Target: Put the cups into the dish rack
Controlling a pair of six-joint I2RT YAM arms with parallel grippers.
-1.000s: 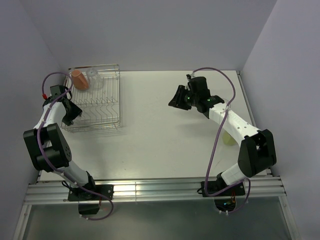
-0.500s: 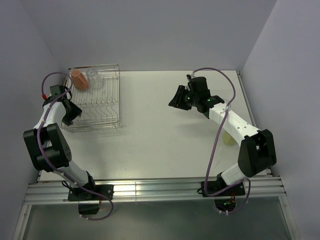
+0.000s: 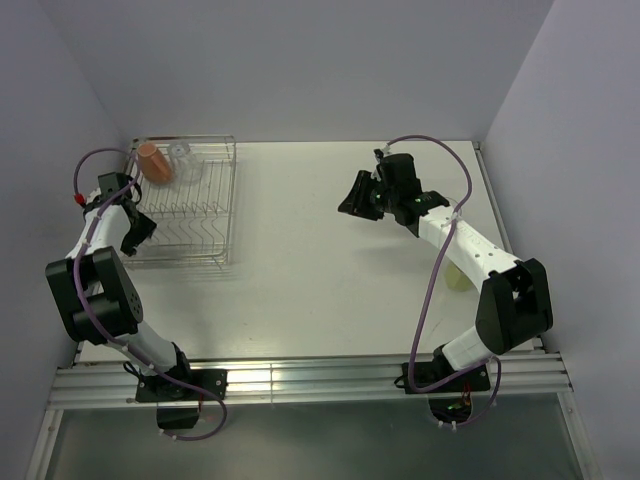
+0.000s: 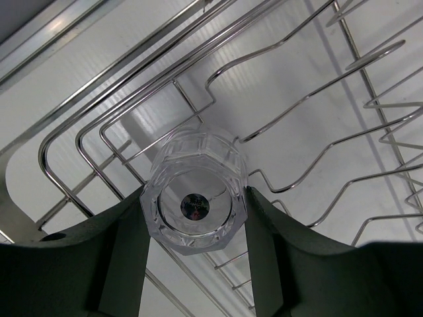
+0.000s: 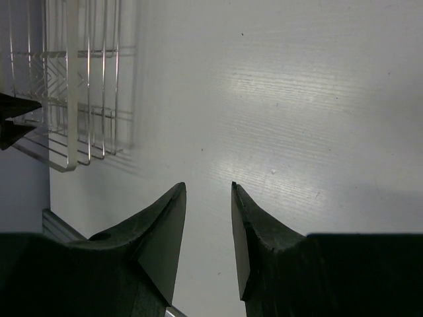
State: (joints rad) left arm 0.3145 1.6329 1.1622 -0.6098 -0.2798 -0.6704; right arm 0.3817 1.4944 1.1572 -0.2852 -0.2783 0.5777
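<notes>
The second clear tumbler is standing inside the near corner of the rack over the rack's wires, with its base toward my wrist. My left gripper should open now.
The silver wire dish rack (image 3: 232, 200) stands at the far left of the table. A terracotta-orange mug (image 3: 152, 162) and a clear tumbler (image 3: 182, 158) sit in its back left corner. My left gripper (image 3: 137, 228) is at the rack's left side. In the left wrist view it (image 4: 195, 191) is shut on a second clear tumbler (image 4: 195, 201), whose base faces the camera above the rack wires (image 4: 317, 95). My right gripper (image 3: 352, 196) is open and empty above the bare table, right of centre; in its wrist view (image 5: 209, 185) the rack (image 5: 73, 99) shows far off.
A small pale yellow object (image 3: 457, 276) lies on the table under my right forearm. Grey walls close in the table at the back and on both sides. The rack is close to the left wall.
The dish rack has slid a little to the left and front, and my left gripper has moved left with it. The right arm has not moved.
</notes>
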